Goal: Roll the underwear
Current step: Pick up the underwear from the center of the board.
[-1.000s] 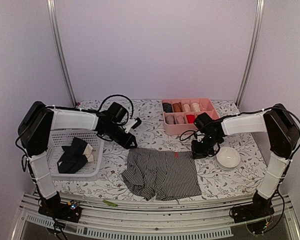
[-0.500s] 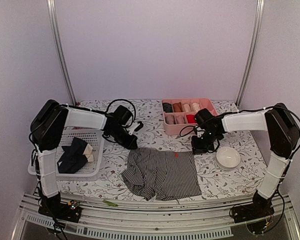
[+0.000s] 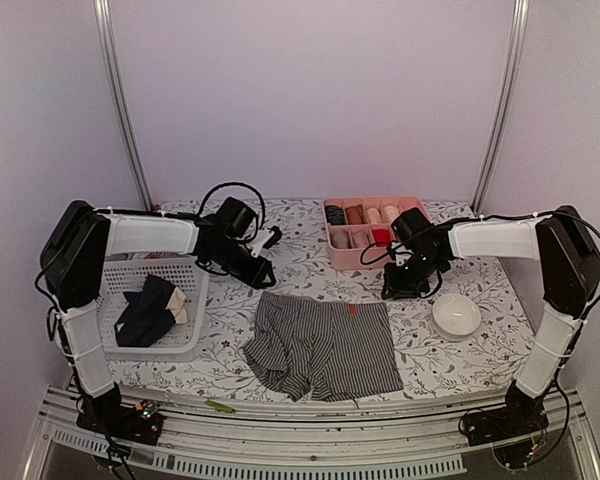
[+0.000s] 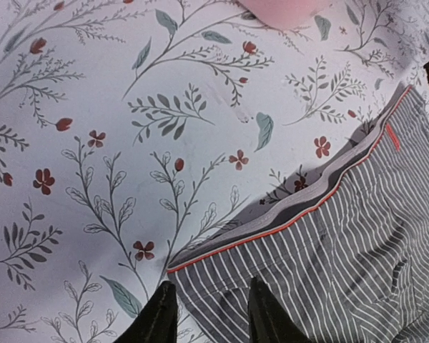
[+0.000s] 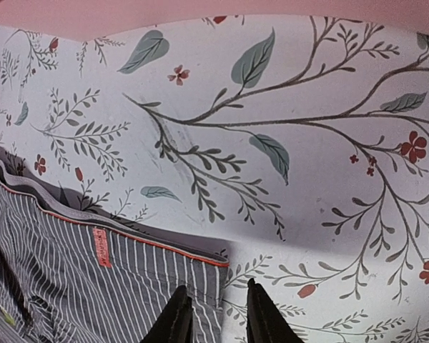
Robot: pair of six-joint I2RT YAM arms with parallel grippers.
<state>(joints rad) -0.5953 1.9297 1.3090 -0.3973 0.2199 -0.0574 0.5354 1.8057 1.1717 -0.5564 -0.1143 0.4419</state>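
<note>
Next, my right gripper grabs the underwear's waistband corner nearest the bowl (image 5: 216, 269), opposite my left gripper, to straighten the underwear for rolling.
The grey-and-white striped underwear (image 3: 325, 345) lies flat on the floral tablecloth, its red-trimmed waistband toward the back. My left gripper (image 3: 260, 274) hovers open over the waistband's left corner; in the left wrist view (image 4: 211, 313) the striped cloth (image 4: 343, 250) lies below and between the fingertips. My right gripper (image 3: 401, 288) hovers open over the waistband's right corner; in the right wrist view (image 5: 218, 316) the cloth's corner (image 5: 93, 286) lies under the left fingertip. Neither gripper holds anything. Black underwear (image 3: 145, 310) and a tan piece (image 3: 181, 303) lie in the basket.
A white mesh basket (image 3: 115, 270) stands at the left. A pink divided tray (image 3: 338, 260) with rolled garments stands at the back, just behind the right gripper; its edge shows in both wrist views (image 4: 293, 11) (image 5: 200, 14). A white bowl (image 3: 456, 315) sits right of the underwear.
Both grippers have shifted slightly toward the back of the table, staying over the waistband corners. The striped underwear has not moved.
</note>
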